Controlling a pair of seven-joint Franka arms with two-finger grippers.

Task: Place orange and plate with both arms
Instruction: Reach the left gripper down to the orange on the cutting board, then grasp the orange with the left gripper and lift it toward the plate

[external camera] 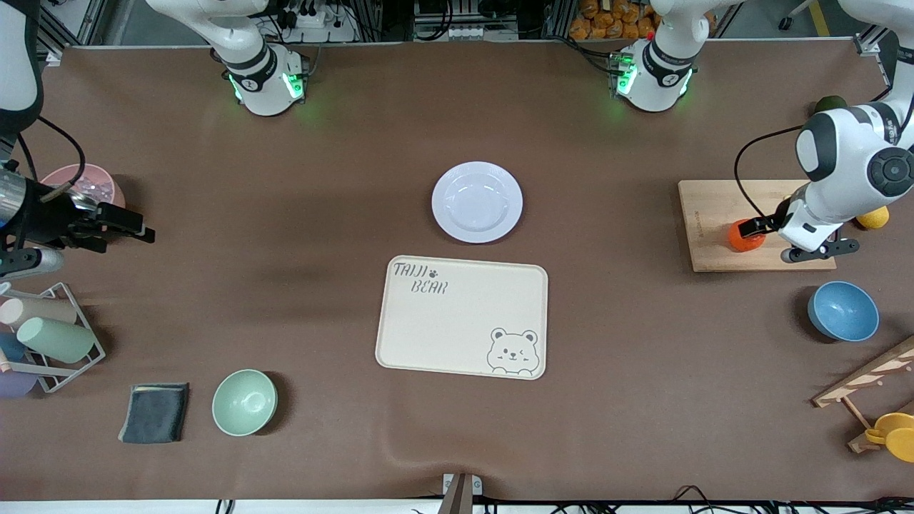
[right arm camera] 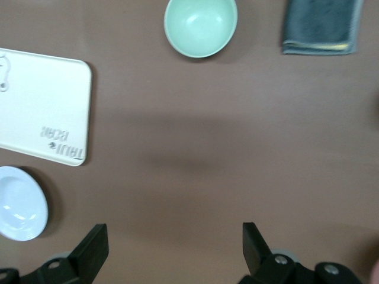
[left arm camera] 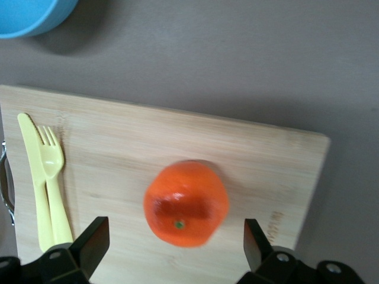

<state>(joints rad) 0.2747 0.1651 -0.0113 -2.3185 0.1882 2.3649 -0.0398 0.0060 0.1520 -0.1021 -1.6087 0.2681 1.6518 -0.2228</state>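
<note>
My left gripper needs to move down about 6 cm before closing on the orange, as my fingers stop short above the wooden cutting board in the left wrist view.
The orange sits on a wooden cutting board toward the left arm's end of the table. My left gripper is open just above the board. In the left wrist view the orange lies between its spread fingers, untouched. The white plate rests on the table mid-way between the arms, farther from the front camera than the cream bear tray. It also shows in the right wrist view. My right gripper is open and empty over bare table at the right arm's end.
A yellow fork and knife lie on the board. A blue bowl, a lemon and a dark green fruit are near it. A mint bowl, grey cloth, cup rack and pink bowl are at the right arm's end.
</note>
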